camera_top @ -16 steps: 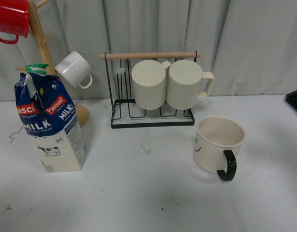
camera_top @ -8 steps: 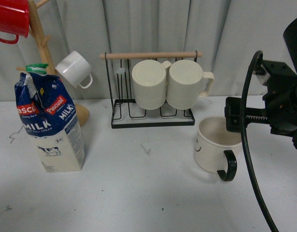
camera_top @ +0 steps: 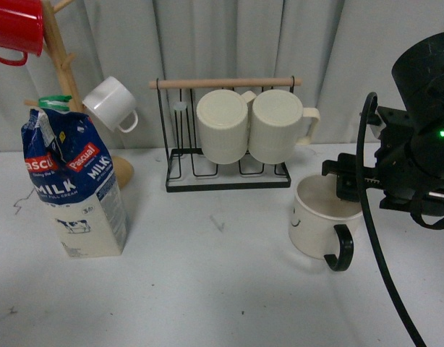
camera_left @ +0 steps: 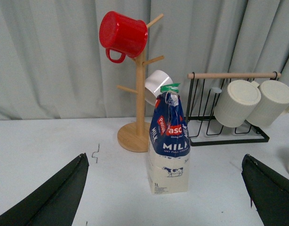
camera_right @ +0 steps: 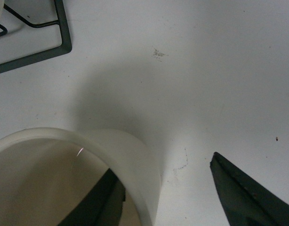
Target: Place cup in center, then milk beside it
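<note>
The cup (camera_top: 316,224) needs to go in the center, so my right gripper should next pick it up by its rim (camera_top: 352,211).
The cup (camera_top: 316,224), a wide cream mug with a dark handle and a small smiley face, stands on the white table at the right. My right gripper (camera_top: 352,186) is open and sits over its far right rim. In the right wrist view one finger (camera_right: 102,202) is inside the cup (camera_right: 130,155) and the other finger (camera_right: 248,193) is outside its wall. The milk (camera_top: 74,188), a blue and cream carton with a green cap, stands upright at the left. In the left wrist view my left gripper (camera_left: 165,207) is open, well short of the milk (camera_left: 169,141).
A black wire rack (camera_top: 229,181) with a wooden bar holds two ribbed cream mugs at the back centre. A wooden mug tree (camera_top: 63,65) behind the milk carries a red mug (camera_top: 16,29) and a small white cup (camera_top: 110,103). A grey curtain hangs behind.
My right arm has come in from the right and moved left and down onto the cup's rim. The cup and the milk have not moved.
</note>
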{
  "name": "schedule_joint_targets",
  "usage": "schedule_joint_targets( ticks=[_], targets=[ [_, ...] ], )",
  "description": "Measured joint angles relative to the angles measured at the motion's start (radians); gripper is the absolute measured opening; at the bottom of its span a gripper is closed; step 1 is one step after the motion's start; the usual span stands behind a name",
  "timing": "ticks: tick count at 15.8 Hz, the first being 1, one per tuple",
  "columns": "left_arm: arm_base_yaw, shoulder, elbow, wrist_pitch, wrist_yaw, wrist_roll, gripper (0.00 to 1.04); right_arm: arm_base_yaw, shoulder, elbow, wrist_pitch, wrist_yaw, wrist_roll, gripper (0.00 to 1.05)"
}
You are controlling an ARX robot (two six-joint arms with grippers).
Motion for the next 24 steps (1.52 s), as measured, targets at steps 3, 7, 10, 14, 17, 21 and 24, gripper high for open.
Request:
schedule_joint_targets(
  ticks=[3, 7, 10, 14, 17, 21, 24],
  targets=[
    [0.0, 0.0, 0.0, 0.0, 0.0, 0.0, 0.98, 0.0, 0.0, -0.002, 0.014, 0.0, 0.002, 0.28],
    [0.0, 0.0, 0.0, 0.0, 0.0, 0.0, 0.98, 0.007, -0.043, -0.044, 0.023, -0.014, 0.009, 0.03],
    [0.0, 0.0, 0.0, 0.0, 0.0, 0.0, 0.98, 0.064, -0.183, -0.109, 0.016, -0.062, 0.007, 0.03],
    [0.0, 0.0, 0.0, 0.0, 0.0, 0.0, 0.98, 0.166, -0.149, 0.013, -0.109, -0.047, -0.061, 0.03],
    [0.0, 0.0, 0.0, 0.0, 0.0, 0.0, 0.98, 0.211, -0.077, 0.123, -0.19, -0.004, -0.13, 0.03],
    [0.0, 0.0, 0.0, 0.0, 0.0, 0.0, 0.98, 0.268, -0.018, 0.153, -0.211, 0.0, -0.153, 0.03],
    [0.0, 0.0, 0.0, 0.0, 0.0, 0.0, 0.98, 0.273, 0.012, 0.175, -0.21, 0.005, -0.171, 0.03]
  ],
)
